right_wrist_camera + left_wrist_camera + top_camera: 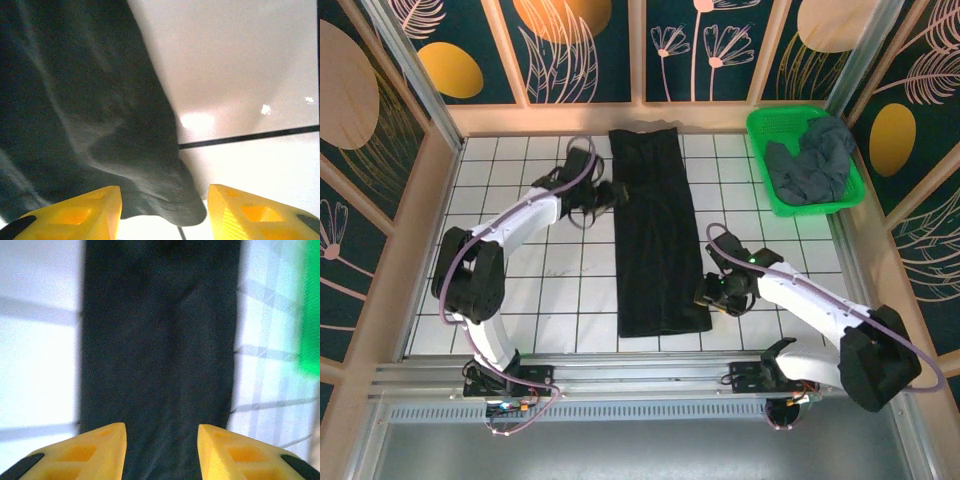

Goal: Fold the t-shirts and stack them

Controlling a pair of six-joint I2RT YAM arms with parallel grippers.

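Note:
I will grip the black t-shirt's front corner (624,331) with my left gripper next, opposite my right gripper's corner, to fold the front end of the t-shirt over.
A black t-shirt (655,240) lies folded into a long narrow strip down the middle of the white tiled table. My left gripper (613,194) sits at the strip's left edge near its far end. Its yellow fingers stand open in the left wrist view (161,432), with the black cloth (160,340) stretching ahead of them. My right gripper (704,296) is at the strip's right edge near the front. It is open (165,195), and a raised corner of the black cloth (150,165) lies loose between its fingers. A slate grey t-shirt (815,160) is crumpled in the basket.
The green mesh basket (756,128) stands in the far right corner and appears as a green blur (312,315) in the left wrist view. Wooden-framed patterned walls enclose the table on three sides. Bare tiles lie on both sides of the strip.

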